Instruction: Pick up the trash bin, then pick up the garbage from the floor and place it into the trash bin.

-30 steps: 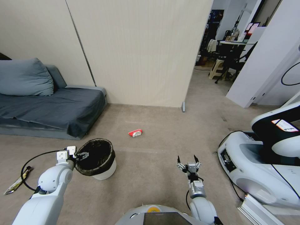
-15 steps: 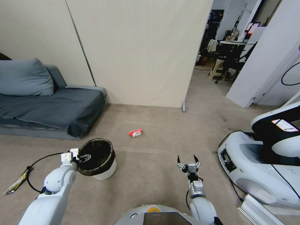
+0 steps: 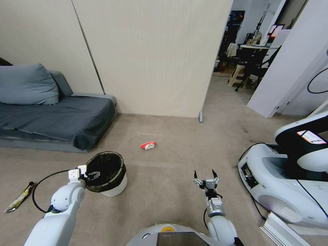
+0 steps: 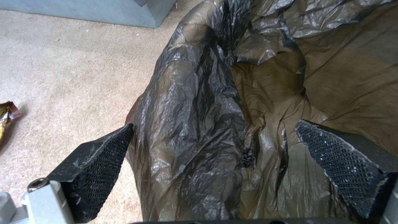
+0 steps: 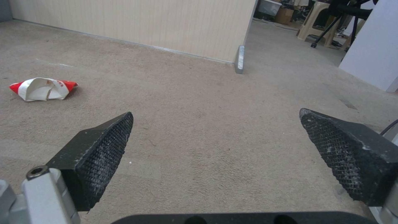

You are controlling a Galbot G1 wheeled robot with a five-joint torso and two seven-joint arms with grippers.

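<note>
My left gripper grabs the trash bin by its thin bag-covered rim [image 3: 86,178] next, since the trash bin's round body [image 3: 116,189] is far wider than my finger gap.
The trash bin [image 3: 112,186], white with a black bag liner [image 4: 199,102] over its rim, stands on the carpet at my front left. My left gripper [image 3: 92,175] is open at the bin's near-left rim. In the left wrist view the left gripper [image 4: 214,124] straddles the lined rim, one finger outside and one inside. A red-and-white crumpled wrapper [image 3: 148,145], a piece of the garbage, lies on the floor beyond the bin. My right gripper [image 3: 206,176] hangs open over bare carpet, and from its wrist the right gripper [image 5: 216,112] has the wrapper [image 5: 41,88] well ahead of it.
A yellow and dark snack packet [image 3: 18,201] lies on the floor at far left. A grey sofa [image 3: 54,119] fills the left side. Another white robot [image 3: 283,181] with a black cable stands at right. A wood-look partition [image 3: 153,58] ends at a small metal post [image 3: 200,117].
My left arm has shifted right and slightly lower, bringing its open gripper closer onto the bin's rim. The right arm and the wrapper have not moved.
</note>
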